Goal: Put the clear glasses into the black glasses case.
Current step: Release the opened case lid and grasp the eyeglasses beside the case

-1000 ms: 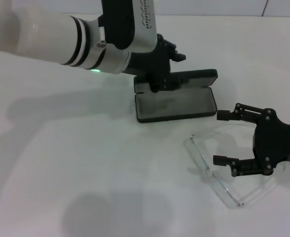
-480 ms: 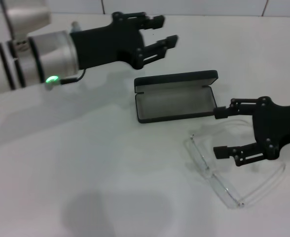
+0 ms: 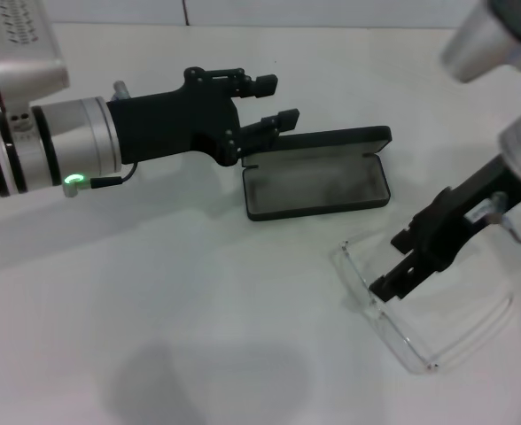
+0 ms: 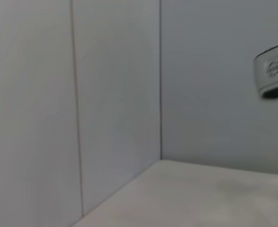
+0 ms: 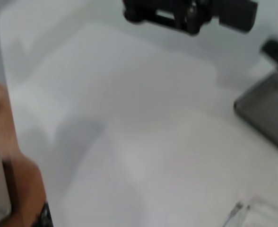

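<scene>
The right gripper isn't ready to close on the clear glasses yet. Both of its fingers are on the temple side of the glasses' frame, so it has to first move toward the bridge [image 3: 374, 303].
The black glasses case [image 3: 316, 184] lies open in the middle of the table, grey lining up, with its lid [image 3: 331, 142] standing behind. In the right wrist view only a corner of the case [image 5: 271, 113] shows. The clear glasses [image 3: 393, 323] lie unfolded on the table in front of the case and to its right. My right gripper [image 3: 387, 264] hangs tilted just over the lens end nearest the case, open, and I cannot tell whether it touches the glasses. At the lid's left end hovers my left gripper [image 3: 280, 101], open and empty; it also appears in the right wrist view [image 5: 191, 12].
The white table [image 3: 154, 310] stretches bare to the left and front. White wall panels [image 4: 115, 94] stand behind it. The right arm's white upper links [image 3: 500, 53] hang over the far right of the table.
The right arm swung up and its gripper tipped down onto the glasses' near-case end. The left gripper rose and drew back left from over the case lid.
</scene>
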`<state>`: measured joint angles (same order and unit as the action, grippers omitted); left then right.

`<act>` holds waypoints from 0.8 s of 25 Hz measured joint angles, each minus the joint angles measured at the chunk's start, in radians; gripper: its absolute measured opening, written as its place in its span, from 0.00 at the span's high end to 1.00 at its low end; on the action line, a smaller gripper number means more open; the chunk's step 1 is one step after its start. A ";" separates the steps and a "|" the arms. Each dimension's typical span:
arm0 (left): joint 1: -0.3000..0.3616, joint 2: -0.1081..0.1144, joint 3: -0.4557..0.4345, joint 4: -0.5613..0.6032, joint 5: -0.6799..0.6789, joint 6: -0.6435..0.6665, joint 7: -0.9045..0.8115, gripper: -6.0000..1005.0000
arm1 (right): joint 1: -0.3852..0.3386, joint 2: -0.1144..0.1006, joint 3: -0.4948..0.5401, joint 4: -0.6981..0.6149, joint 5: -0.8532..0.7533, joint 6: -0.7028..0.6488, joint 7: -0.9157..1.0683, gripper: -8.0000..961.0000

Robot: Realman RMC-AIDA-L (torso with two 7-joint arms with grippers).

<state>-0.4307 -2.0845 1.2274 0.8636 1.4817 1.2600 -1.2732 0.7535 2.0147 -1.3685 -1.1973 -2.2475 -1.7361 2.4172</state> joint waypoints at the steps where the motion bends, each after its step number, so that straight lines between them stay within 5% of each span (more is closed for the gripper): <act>1: -0.006 -0.001 0.001 0.000 0.016 0.000 0.000 0.51 | 0.024 0.003 -0.027 0.024 -0.016 0.007 0.032 0.12; 17: -0.086 -0.002 0.005 -0.055 0.082 -0.008 0.001 0.51 | 0.137 0.013 -0.314 0.273 -0.029 0.245 0.154 0.14; 20: -0.096 0.000 0.001 -0.066 0.084 -0.008 0.003 0.51 | 0.139 0.013 -0.328 0.272 -0.028 0.241 0.158 0.22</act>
<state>-0.5268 -2.0847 1.2288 0.7972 1.5659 1.2517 -1.2703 0.8925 2.0279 -1.6969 -0.9257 -2.2757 -1.4949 2.5757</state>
